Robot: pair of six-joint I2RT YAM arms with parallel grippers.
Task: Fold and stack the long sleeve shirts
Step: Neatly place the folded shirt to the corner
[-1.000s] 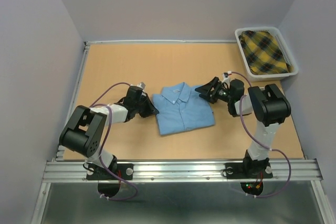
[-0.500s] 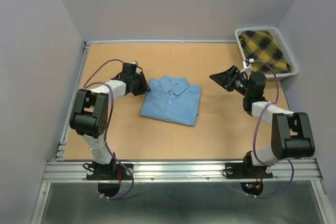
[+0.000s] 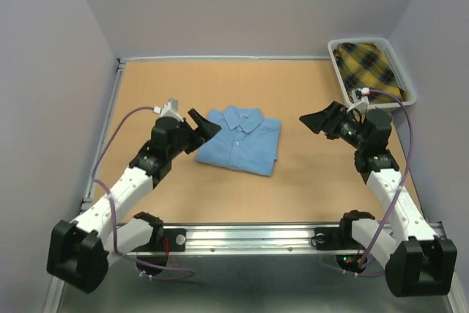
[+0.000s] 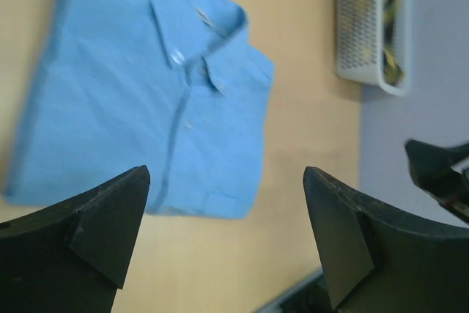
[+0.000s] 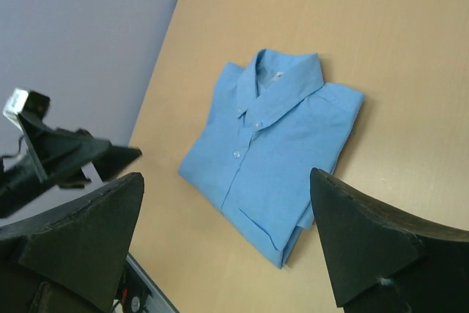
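My left gripper next needs to pinch the folded blue shirt's near edge [image 3: 233, 167], opposite the collar, so that it can slide the shirt still folded for stacking.
One folded light blue long sleeve shirt [image 3: 240, 139] lies flat on the table, collar toward the back, buttons up. My left gripper [image 3: 206, 128] hovers at its left edge, open, with nothing between the fingers. In the left wrist view the shirt [image 4: 146, 100] lies beyond the spread left gripper [image 4: 226, 181]. My right gripper [image 3: 315, 119] hangs open to the right of the shirt, apart from it. The right wrist view shows the whole shirt [image 5: 271, 152] past the empty right gripper [image 5: 227, 177]. A yellow plaid shirt [image 3: 370, 71] lies in the basket.
A white mesh basket [image 3: 366, 41] stands at the table's back right corner, also seen as the basket [image 4: 366, 27] in the left wrist view. Grey walls close in the table on three sides. A metal rail [image 3: 249, 236] runs along the near edge.
The left gripper let go of the shirt's left edge and opened wide, its arm swinging back toward the near side. The shirt had been slid back-left. The right gripper opened a little more.
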